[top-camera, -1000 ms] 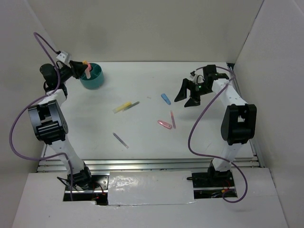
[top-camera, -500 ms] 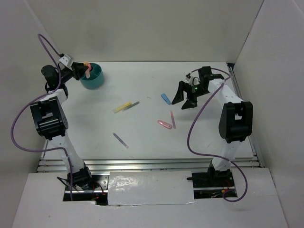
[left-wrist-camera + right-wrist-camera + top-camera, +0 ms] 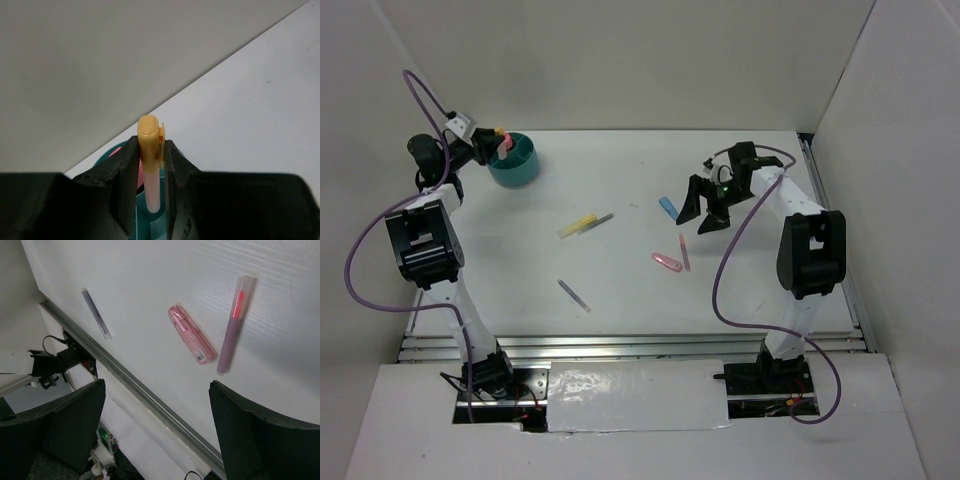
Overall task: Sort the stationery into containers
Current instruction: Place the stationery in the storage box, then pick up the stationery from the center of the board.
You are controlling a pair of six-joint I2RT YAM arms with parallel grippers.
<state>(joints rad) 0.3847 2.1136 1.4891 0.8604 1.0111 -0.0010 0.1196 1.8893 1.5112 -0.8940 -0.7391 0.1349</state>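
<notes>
I need to open my left gripper now: the lower end of the orange-capped pink marker is over the open inside of the teal tub, so the marker would drop in.
My left gripper [image 3: 492, 143] is shut on an orange-capped pink marker [image 3: 149, 165], held upright over the teal tub [image 3: 516, 160]; the tub's inside shows below it in the left wrist view [image 3: 150, 220]. My right gripper [image 3: 703, 210] is open and empty, just right of a small blue piece [image 3: 668, 208]. On the table lie a yellow highlighter [image 3: 583, 225], a thin purple pen [image 3: 574, 295], a short, thick pink marker [image 3: 666, 262] and a thin pink pen [image 3: 684, 251]. The right wrist view shows the short, thick pink marker [image 3: 192, 335], pink pen [image 3: 234, 325] and purple pen [image 3: 95, 314].
White walls enclose the table on the left, back and right. A metal rail [image 3: 630, 345] runs along the table's near edge. Purple cables loop off both arms.
My right gripper has moved left, closer to the blue piece. My left gripper with the marker has shifted slightly over the tub.
</notes>
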